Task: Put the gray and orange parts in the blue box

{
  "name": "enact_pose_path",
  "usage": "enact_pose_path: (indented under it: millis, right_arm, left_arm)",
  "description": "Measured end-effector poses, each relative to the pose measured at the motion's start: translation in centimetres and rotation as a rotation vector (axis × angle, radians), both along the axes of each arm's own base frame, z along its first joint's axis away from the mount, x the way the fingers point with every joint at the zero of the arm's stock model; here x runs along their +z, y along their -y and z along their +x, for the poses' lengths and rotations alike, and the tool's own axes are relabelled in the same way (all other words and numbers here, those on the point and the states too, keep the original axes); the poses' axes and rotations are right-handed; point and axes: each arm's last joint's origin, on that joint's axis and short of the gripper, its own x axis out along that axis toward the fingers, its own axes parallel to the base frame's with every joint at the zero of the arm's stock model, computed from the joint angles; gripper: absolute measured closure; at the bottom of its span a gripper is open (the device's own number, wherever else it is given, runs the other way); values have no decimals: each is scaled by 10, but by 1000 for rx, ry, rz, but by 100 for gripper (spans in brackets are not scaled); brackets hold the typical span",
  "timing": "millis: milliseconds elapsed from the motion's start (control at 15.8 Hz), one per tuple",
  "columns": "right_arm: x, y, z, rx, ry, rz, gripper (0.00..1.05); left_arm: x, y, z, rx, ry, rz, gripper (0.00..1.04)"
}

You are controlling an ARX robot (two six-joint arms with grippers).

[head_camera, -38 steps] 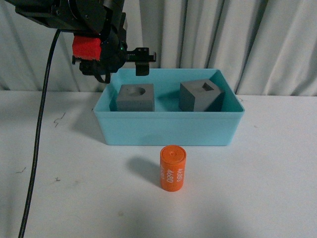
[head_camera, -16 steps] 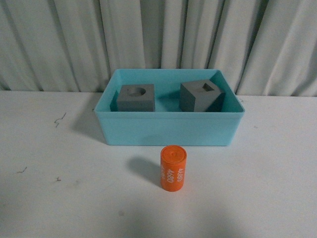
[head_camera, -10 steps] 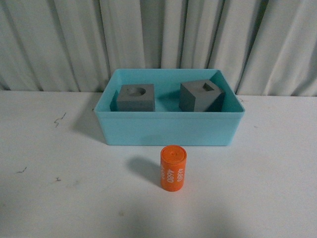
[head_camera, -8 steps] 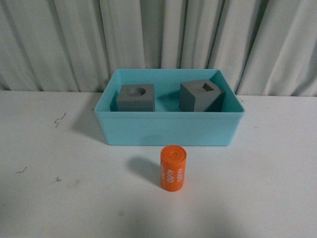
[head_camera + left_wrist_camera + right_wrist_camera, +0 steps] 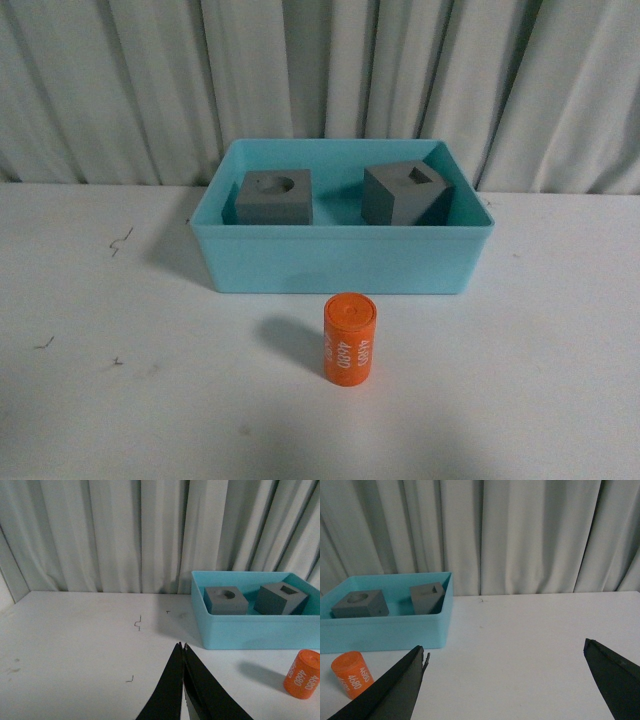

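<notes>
The robot's right gripper should next pick up the orange cylinder by its round side (image 5: 349,343), so that it can put it in the blue box (image 5: 340,262).
The blue box (image 5: 340,262) sits on the white table near the curtain. Inside it lie two gray cubes: one with a round recess (image 5: 274,197) on the left, one with a square recess (image 5: 404,194), tilted, on the right. The orange cylinder (image 5: 349,336) with white lettering stands upright on the table just in front of the box. Neither arm shows in the front view. In the left wrist view my left gripper (image 5: 181,645) is shut and empty, with the box (image 5: 250,630) and cylinder (image 5: 302,674) off to one side. My right gripper (image 5: 505,647) is wide open over bare table, away from the cylinder (image 5: 351,675).
A pleated gray curtain (image 5: 320,80) closes off the back of the table. Small dark scuff marks (image 5: 120,240) dot the white tabletop left of the box.
The left arm, which hung above the box's back left corner 2.4 s ago, has left the front view. The cubes, box and cylinder have not moved.
</notes>
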Motion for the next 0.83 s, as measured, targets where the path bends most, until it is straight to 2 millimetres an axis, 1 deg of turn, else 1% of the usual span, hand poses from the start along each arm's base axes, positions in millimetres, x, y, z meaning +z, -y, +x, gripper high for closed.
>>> enact_pose_path:
  millis: [508, 762, 825]
  right_arm:
    - [0, 0, 0, 0, 0, 0, 6]
    - [-1, 0, 0, -9, -16, 2, 6]
    - [-2, -1, 2, -139, -254, 62, 6]
  left_arm:
    - [0, 0, 0, 0, 0, 0, 7]
    - [0, 0, 0, 0, 0, 2, 7]
    - [0, 0, 0, 2, 0, 1, 7]
